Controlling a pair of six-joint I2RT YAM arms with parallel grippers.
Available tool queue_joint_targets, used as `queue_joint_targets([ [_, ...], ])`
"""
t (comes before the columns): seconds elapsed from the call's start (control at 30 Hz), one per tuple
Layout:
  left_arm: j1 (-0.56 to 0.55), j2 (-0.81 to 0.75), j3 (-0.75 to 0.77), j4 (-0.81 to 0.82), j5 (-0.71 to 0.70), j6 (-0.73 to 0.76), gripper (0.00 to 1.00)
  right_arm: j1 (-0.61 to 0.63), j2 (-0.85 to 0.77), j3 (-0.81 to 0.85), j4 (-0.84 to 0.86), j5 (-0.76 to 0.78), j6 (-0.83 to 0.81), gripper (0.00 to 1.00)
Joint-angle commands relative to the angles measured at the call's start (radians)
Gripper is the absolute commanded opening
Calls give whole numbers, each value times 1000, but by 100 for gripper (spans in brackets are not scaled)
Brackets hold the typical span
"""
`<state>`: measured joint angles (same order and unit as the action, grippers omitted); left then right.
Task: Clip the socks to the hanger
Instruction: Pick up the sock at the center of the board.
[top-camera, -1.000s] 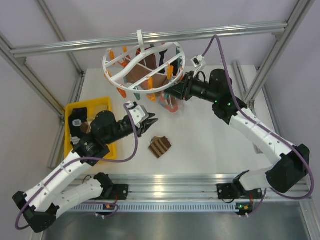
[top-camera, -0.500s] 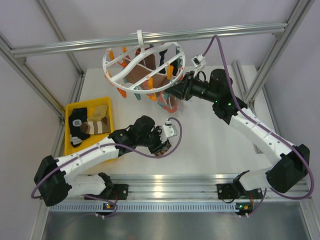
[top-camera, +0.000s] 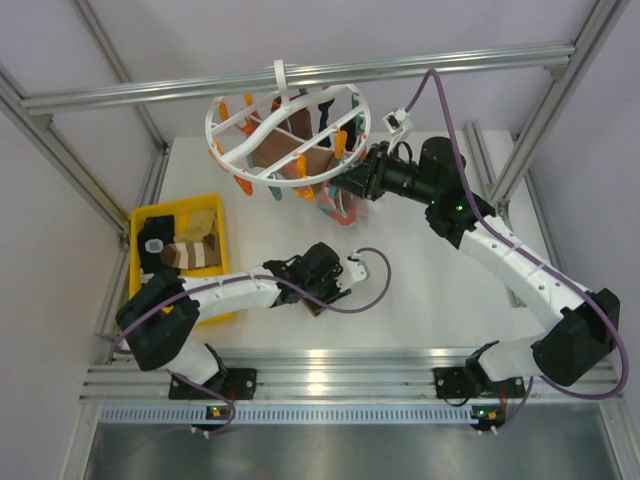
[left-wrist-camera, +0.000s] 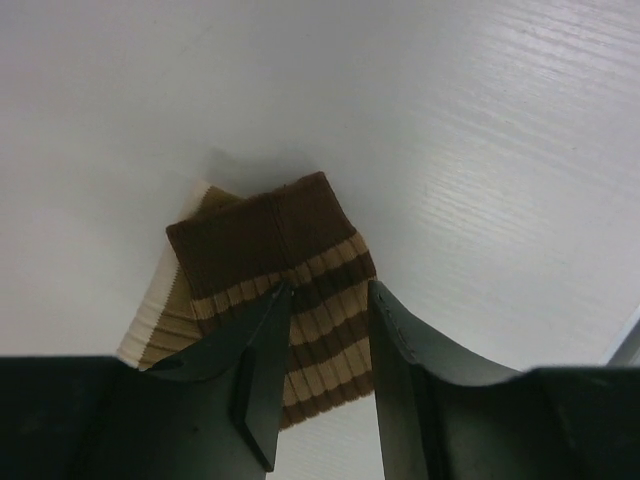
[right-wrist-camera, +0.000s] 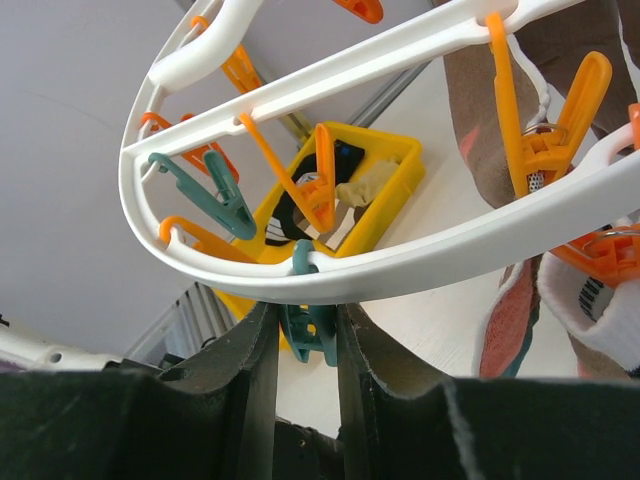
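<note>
My left gripper should next grab the striped sock by its striped part, below the plain brown cuff, so the cuff stays free to clip.
A brown-and-tan striped sock (left-wrist-camera: 290, 265) lies flat on the white table, folded over on its own other end (left-wrist-camera: 165, 310). My left gripper (left-wrist-camera: 328, 290) is open just above the striped sock, one finger on each side of its striped part. In the top view the left gripper (top-camera: 328, 288) hides most of this sock. The white round hanger (top-camera: 232, 152) hangs from the top rail with several socks (top-camera: 285, 150) clipped on. My right gripper (right-wrist-camera: 303, 315) is shut on a teal clip (right-wrist-camera: 312, 335) under the hanger's rim (right-wrist-camera: 420, 250). It also shows in the top view (top-camera: 352, 185).
A yellow tray (top-camera: 135, 250) at the left holds more socks (top-camera: 185, 250); it also shows in the right wrist view (right-wrist-camera: 395, 195). Orange clips (right-wrist-camera: 545, 130) and teal clips (right-wrist-camera: 215, 190) dangle from the ring. Metal frame posts stand on both sides of the table.
My left arm has swung right from beside the tray and reached out low over the striped sock. The right arm and the hanger have not moved.
</note>
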<state>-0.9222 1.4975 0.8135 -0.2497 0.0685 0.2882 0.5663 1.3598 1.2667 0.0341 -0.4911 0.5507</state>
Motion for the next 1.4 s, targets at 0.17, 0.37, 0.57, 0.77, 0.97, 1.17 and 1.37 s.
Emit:
queue_joint_targets([
  [0.17,-4,57,4,104,-29,28,10,-19,12,39,-10,54,2,0],
  [0.37,-3,-107,24,0,14,-3,0,-19,7,31,-11,52,-6,0],
  [0.57,-4,-341,7,-49,74,-34,0,-19,5,22,-3,52,-8,0],
  [0.77,-3,-716,-117,81,94,23,0,-19,2,16,13,46,-2,0],
  [0.97,-3,-812,-122,196,-35,192,0,-19,2,5,32,34,6,0],
  [1.17,-3,-778,-129,349,-48,293,0,-19,10,-3,72,17,43,0],
  [1.37,-3,-706,-108,452,-59,312,0,-19,10,-6,70,2,43,0],
])
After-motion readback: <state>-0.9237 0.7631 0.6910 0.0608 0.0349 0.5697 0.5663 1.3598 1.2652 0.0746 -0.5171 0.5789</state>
